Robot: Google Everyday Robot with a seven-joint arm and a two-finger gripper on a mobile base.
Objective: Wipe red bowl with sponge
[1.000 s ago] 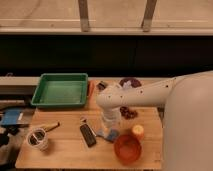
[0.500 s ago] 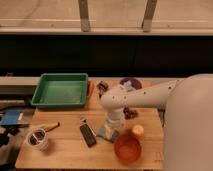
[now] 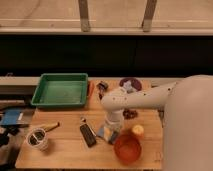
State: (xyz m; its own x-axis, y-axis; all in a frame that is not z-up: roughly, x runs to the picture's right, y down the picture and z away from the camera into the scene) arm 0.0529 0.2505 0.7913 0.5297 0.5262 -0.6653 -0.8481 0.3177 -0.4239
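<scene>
My gripper grabs the blue-grey sponge by its body (image 3: 105, 133) next, to wipe out the red bowl (image 3: 127, 149).
The red bowl (image 3: 127, 149) stands near the front edge of the wooden table, right of centre. Just behind and left of it lies the blue-grey sponge (image 3: 106, 133). My gripper (image 3: 111, 129) points straight down over the sponge, at its top or touching it, with the jaws wide apart. The white arm reaches in from the right, and its wrist hides part of the sponge.
An orange fruit (image 3: 137, 130) sits just behind the bowl. A black remote-like object (image 3: 88, 135) lies left of the sponge. Farther off are a green tray (image 3: 60, 90) at back left, a dark purple bowl (image 3: 131, 83) at the back, and a cup (image 3: 37, 138) at front left.
The arm has shifted slightly and lowered the gripper a little over the sponge. Nothing on the table has moved.
</scene>
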